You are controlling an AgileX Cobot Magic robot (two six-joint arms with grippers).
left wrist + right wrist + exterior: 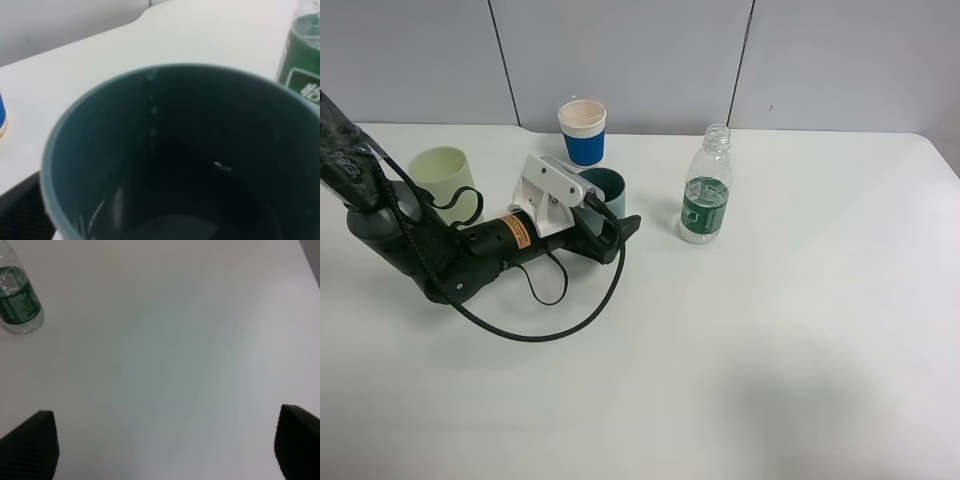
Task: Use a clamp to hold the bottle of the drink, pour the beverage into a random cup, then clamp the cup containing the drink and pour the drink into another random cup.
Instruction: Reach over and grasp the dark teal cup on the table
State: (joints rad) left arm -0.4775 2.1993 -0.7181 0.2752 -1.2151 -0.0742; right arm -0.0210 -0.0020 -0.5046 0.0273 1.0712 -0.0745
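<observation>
The teal tumbler has a drink to be poured into the pale green cup [442,180], so next my left gripper should grab the tumbler by its side [616,204].
The teal tumbler [606,182] stands upright on the table, between the fingers of my left gripper [611,206], which is open around it. Its dark green inside [190,150] fills the left wrist view, with droplets on the wall and a shine of clear water at the bottom. One black finger [20,210] shows beside it. The uncapped bottle [706,190] with its green label [302,55] stands to the tumbler's right, also seen as the bottle [17,302] in the right wrist view. The pale green cup [442,180] stands at the left behind my arm. My right gripper [165,440] hangs open over bare table.
A blue-and-cream cup [582,132] stands behind the tumbler, close to the wall; its edge [1,117] shows in the left wrist view. My left arm and its black cable loop [535,300] lie low across the left of the white table [800,330].
</observation>
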